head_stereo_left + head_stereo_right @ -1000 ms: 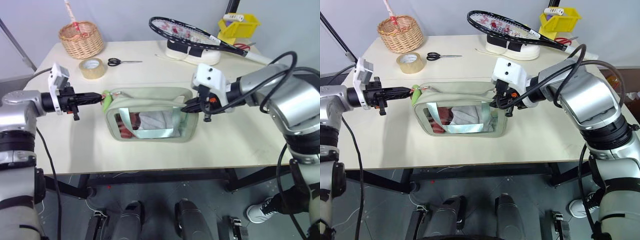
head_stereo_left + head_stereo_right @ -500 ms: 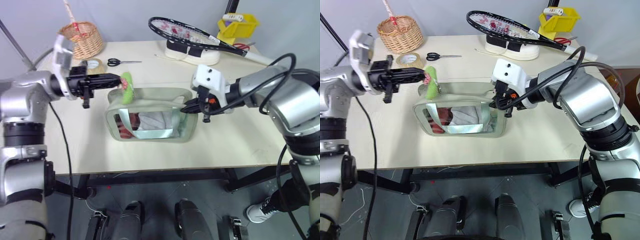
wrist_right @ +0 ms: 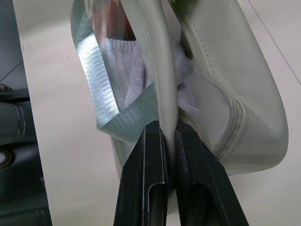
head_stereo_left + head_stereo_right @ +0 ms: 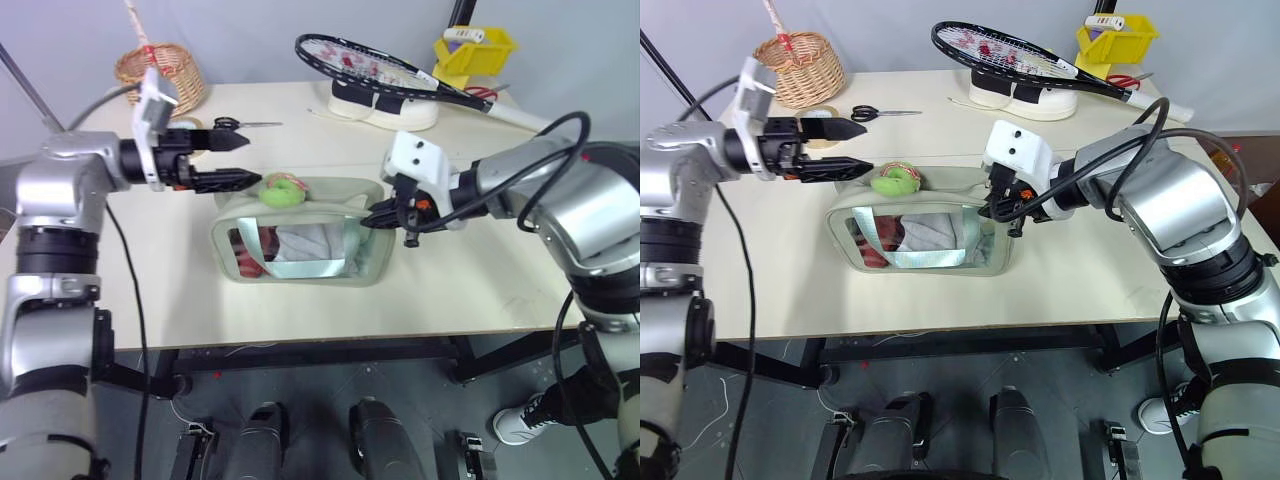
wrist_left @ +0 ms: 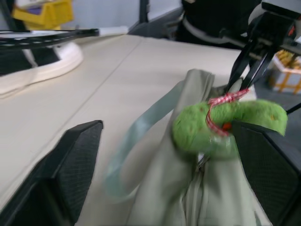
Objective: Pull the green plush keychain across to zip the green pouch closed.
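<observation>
Next, the left gripper grabs the green pouch (image 4: 300, 232) by the top corner beside the plush keychain, which leaves the keychain free to pull.
The green pouch (image 4: 300, 232) stands on the table (image 4: 150, 290), white and red contents showing through its clear window. On the left end of its top lies the green plush keychain (image 4: 283, 190), a red-and-white cord around it. My left gripper (image 4: 252, 161) hovers just left of the keychain, open, nothing between its fingers (image 5: 75, 155). In the left wrist view the keychain (image 5: 225, 127) rests on the zipper line ahead of the spread jaws. My right gripper (image 4: 372, 215) is shut on the pouch's right end; its fingers (image 3: 146, 179) pinch the pouch (image 3: 225, 84) rim.
At the table's back stand a wicker basket (image 4: 160, 72), a tape roll (image 4: 820, 115) partly behind my left gripper, scissors (image 4: 250, 124), a racket (image 4: 380, 68) over white shoes (image 4: 390, 108) and a yellow bin (image 4: 475, 50). The table's near edge (image 4: 330, 338) runs below the pouch.
My left gripper has opened and let go of the keychain, which now lies on the pouch's top. The left hand rose and moved right. The right gripper kept still.
</observation>
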